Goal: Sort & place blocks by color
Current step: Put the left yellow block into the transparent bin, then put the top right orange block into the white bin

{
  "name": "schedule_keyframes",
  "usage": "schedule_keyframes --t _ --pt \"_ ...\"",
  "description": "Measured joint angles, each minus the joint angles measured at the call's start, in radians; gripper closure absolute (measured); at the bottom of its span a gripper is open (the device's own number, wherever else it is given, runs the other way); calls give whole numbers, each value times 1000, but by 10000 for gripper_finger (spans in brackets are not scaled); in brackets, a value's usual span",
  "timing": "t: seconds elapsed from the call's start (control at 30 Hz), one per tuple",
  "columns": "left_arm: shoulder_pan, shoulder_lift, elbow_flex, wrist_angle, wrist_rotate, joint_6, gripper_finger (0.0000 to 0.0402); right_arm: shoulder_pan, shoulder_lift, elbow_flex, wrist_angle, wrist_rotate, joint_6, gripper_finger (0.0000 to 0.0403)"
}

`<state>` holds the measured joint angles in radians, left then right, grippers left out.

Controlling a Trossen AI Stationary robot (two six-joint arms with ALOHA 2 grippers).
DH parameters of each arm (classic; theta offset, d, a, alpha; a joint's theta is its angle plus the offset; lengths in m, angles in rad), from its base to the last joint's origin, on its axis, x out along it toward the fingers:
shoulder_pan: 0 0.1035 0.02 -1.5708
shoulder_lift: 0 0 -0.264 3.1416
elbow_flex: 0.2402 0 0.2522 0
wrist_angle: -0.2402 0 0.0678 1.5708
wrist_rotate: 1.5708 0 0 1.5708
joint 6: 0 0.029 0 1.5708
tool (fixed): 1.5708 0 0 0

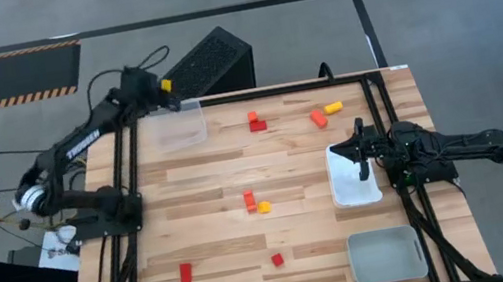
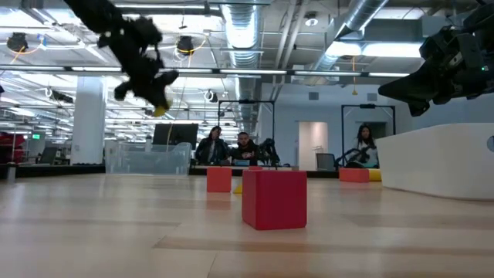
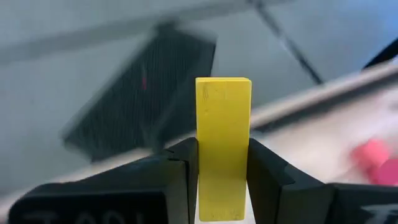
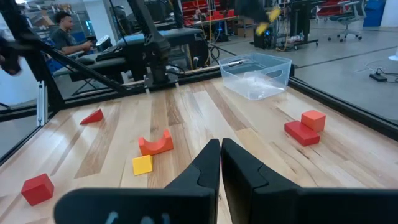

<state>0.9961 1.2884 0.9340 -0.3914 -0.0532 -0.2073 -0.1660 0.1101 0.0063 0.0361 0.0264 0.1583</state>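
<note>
The yellow bar (image 3: 223, 149) hangs high above the clear tray and would drop a long way if the left gripper opened now, so the robot should first lower it about 11 cm and move it about 2 cm across.
My left gripper (image 1: 162, 87) hangs high over the table's far left corner, above the clear tray (image 1: 176, 126), shut on a yellow bar block (image 3: 222, 124). Loose blocks lie on the wood: a red and orange pair (image 1: 254, 120), an orange (image 1: 319, 118) and a yellow one (image 1: 332, 107) at the far side, an orange and yellow pair (image 1: 255, 202) in the middle, and two red ones (image 1: 185, 273) (image 1: 277, 258) near the front. My right gripper (image 4: 221, 158) is shut, holds nothing and waits above the white tray (image 1: 355, 185). My left gripper pinches the yellow bar by its two long sides (image 3: 200, 168) between its two fingers (image 3: 180, 174), around the bar's middle. The bar lies across the fingers, and its two ends (image 3: 222, 84) stick out on either side of them. It is lifted clear, high above the table.
A grey tray (image 1: 386, 254) sits at the near right corner. A black perforated box (image 1: 209, 64) stands on the floor behind the far edge. A black frame (image 1: 363, 78) runs along the table's edges. People sit in the room beyond (image 2: 231, 147).
</note>
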Motion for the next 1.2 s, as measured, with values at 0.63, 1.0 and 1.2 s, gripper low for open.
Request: schedule_keyframes --t 0.63,1.0,1.2 --pt "-52 286 -1 -136 -3 248 311 0 0 0 0 0 0 361" --pt "-63 283 -1 -134 41 195 238 0 0 0 0 0 0 361" --pt "-66 221 -1 -134 52 183 197 0 0 0 0 0 0 361"
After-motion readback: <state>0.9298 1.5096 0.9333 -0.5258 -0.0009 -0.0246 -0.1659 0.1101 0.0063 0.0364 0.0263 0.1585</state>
